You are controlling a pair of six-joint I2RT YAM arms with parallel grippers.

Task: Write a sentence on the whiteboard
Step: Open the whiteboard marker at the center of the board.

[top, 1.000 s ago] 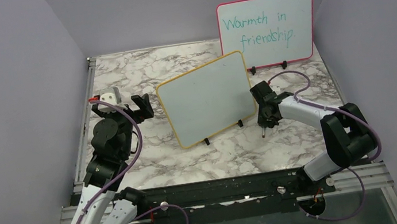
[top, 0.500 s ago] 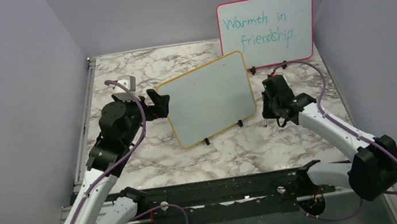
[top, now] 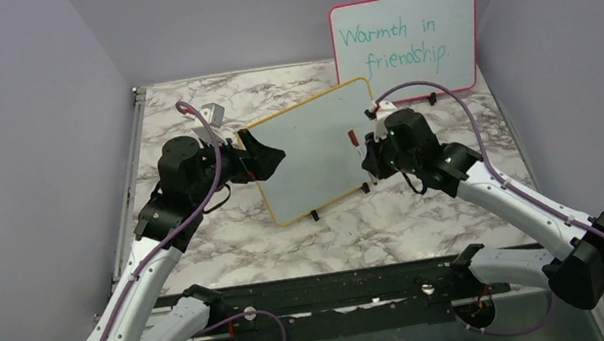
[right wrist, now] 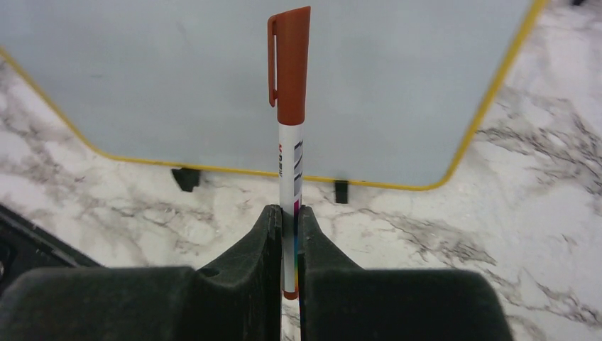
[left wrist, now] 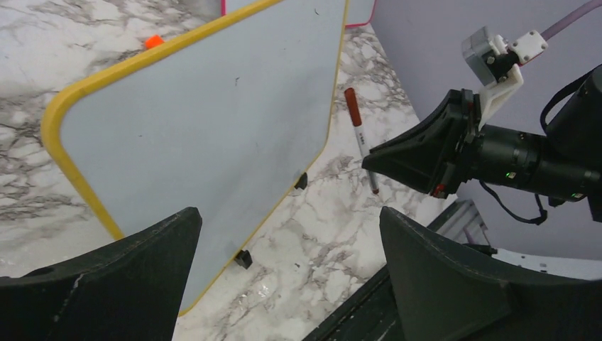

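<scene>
I should next grab the marker's orange-brown cap [top: 353,138] [left wrist: 353,107] with my left gripper to uncap the marker for writing. My right gripper keeps the white body.
The whiteboard [top: 314,153] with the yellow-tan frame stands tilted on black clip feet at mid-table. Its face is blank; no dark sentence shows on it. My left gripper [top: 272,158] is open and empty at the board's left edge. In the left wrist view [left wrist: 291,284] its jaws stand wide apart, facing the board [left wrist: 213,121]. My right gripper [top: 368,160] is shut on a white marker with an orange-brown cap [top: 353,138], held just before the board's right side. In the right wrist view the capped marker [right wrist: 292,106] stands upright between the closed fingers [right wrist: 289,213], in front of the board [right wrist: 142,71].
A pink-framed board [top: 407,44] with teal writing "Warmth in friendship." stands at the back right. Purple walls close in the marble table [top: 376,222] on three sides. A black rail [top: 340,287] runs along the near edge. A small orange object [left wrist: 153,42] lies behind the board.
Both arms have swung in toward the yellow-framed board. The left gripper moved right to its left edge. The right gripper lifted the marker from near the table up before the board's right side.
</scene>
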